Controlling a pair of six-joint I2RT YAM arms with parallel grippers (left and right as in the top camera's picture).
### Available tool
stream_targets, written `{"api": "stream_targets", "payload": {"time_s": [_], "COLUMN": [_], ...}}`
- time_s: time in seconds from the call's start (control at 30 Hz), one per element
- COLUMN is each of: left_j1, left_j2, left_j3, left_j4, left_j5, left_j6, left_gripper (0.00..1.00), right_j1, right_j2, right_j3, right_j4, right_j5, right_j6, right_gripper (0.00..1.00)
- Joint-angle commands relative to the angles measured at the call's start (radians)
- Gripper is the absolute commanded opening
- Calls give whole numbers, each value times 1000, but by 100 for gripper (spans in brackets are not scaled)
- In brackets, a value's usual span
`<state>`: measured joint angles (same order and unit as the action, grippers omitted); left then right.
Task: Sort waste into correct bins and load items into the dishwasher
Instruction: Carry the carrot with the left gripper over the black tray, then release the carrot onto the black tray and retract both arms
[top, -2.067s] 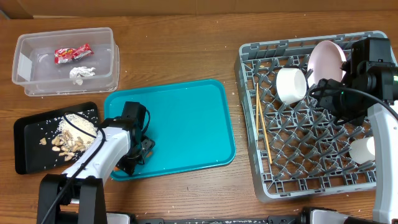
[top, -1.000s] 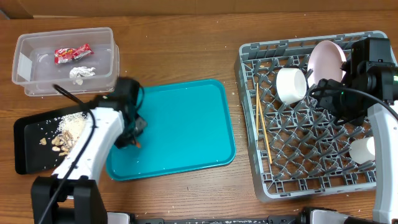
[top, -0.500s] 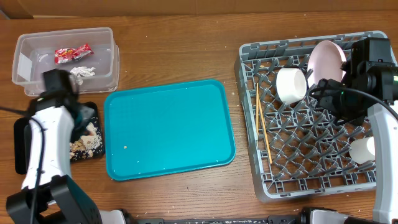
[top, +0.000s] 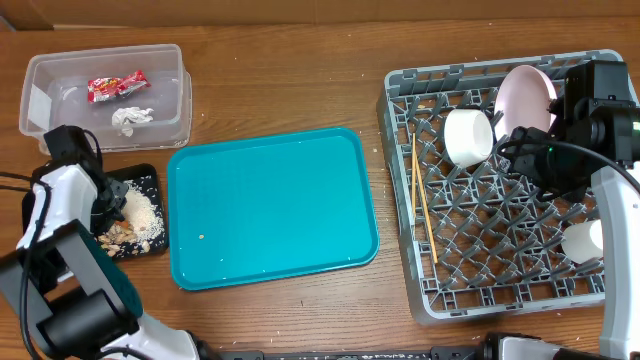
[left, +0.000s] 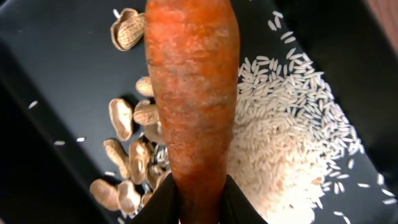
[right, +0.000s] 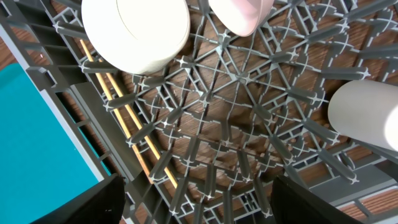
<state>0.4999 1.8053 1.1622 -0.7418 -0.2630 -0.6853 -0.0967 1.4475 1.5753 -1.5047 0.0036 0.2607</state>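
The carrot (left: 193, 93) in my left gripper's fingers dips between shells and rice (left: 292, 130) inside the black tray and would settle if I opened now, so opening comes next.
My left gripper (left: 200, 206) is shut on the small orange carrot (left: 193, 93), its dark fingers (left: 163, 208) pinching the narrow end. The carrot hangs above the black tray (left: 56, 74), over peanut shells (left: 127, 162) and a heap of white rice (left: 292, 130). In the overhead view that gripper (top: 100, 205) covers the tray's left part (top: 148, 180). The clear tub (top: 160, 95) holds a red wrapper (top: 116, 86) and a crumpled tissue (top: 131, 118). My right gripper (right: 205, 205) hovers open over the grey dish rack (top: 480, 250), nothing between its fingers.
In the rack are a white bowl (top: 468, 136), a pinkish plate (top: 526, 97), chopsticks (top: 423, 205) and a second bowl (top: 583, 240). A teal tray (top: 270, 205) lies between the bins and the rack, with one small crumb (top: 202, 237) on it.
My left arm has swung from the teal tray leftward to the black tray, carrying the carrot. The right arm has not moved.
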Motion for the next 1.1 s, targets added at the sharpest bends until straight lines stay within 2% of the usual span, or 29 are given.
{"api": "stream_targets", "payload": {"time_s": [0.0, 0.13, 0.23, 0.37, 0.53, 0.67, 0.9, 1.0, 1.07], "left_j1": [5, 5, 5, 5, 1, -26, -207, -319, -412], "left_j2": [29, 34, 34, 29, 24, 13, -29, -41, -41], "left_j3": [19, 19, 19, 28, 128, 247, 468, 536, 570], "left_j4": [11, 14, 14, 8, -39, -122, -356, -477, -607], "left_j5": [-17, -18, -17, -16, 37, 110, 200, 290, 308], "left_j6": [29, 33, 35, 37, 107, 157, 335, 466, 491], "left_gripper": [22, 33, 48, 55, 60, 63, 66, 75, 79], "right_j1": [-1, -1, -1, -1, -1, -1, -1, 0, 0], "right_j2": [2, 2, 2, 2, 2, 2, 3, 12, 32], "right_j3": [-4, -4, -4, -4, -4, -4, -4, -4, -4], "right_j4": [2, 2, 3, 3, 29, 93, 224, 182, 104], "right_j5": [-5, -5, -5, -5, -6, -56, -427, -449, -401], "right_j6": [-6, -6, -6, -6, -6, -8, -212, -248, -254], "right_gripper": [77, 77, 78, 79, 98, 100, 100, 100, 100]}}
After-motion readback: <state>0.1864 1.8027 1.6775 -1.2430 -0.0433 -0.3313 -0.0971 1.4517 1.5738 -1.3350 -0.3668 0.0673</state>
